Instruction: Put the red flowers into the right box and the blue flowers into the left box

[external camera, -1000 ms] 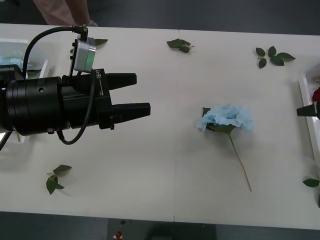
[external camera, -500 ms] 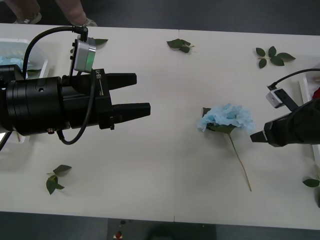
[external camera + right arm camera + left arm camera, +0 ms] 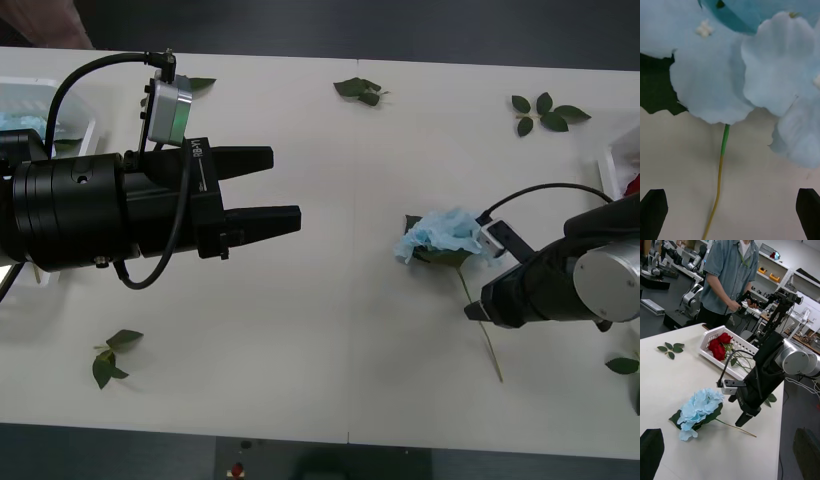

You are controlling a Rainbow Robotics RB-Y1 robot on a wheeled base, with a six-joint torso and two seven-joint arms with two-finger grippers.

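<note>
The right gripper picks up the blue flower by its upper stem (image 3: pixel 465 285) (image 3: pixel 723 150) next, since the pale petals above spread wide and delicate.
One blue flower (image 3: pixel 445 235) lies on the white table, right of centre, with its stem (image 3: pixel 485 345) running toward the near edge. My right gripper (image 3: pixel 476 311) hovers open just over that stem; in the right wrist view the stem (image 3: pixel 720 180) runs between the fingers (image 3: pixel 653 213) below the pale petals (image 3: pixel 711 86). My left gripper (image 3: pixel 286 190) hangs open over the table's left half, away from the flower. The left box (image 3: pixel 30 82) holds blue flowers (image 3: pixel 18 118). The right box (image 3: pixel 711 335) holds red flowers (image 3: pixel 719 347).
Loose green leaf sprigs lie at the far edge (image 3: pixel 360 90), far right (image 3: pixel 545 112), near left (image 3: pixel 112 356) and near right (image 3: pixel 622 365). The right box's rim (image 3: pixel 606 170) sits at the table's right edge. Bare table lies between the two grippers.
My right arm has come in from the right edge, leftward and nearer, to over the blue flower's stem. The left arm has not moved.
</note>
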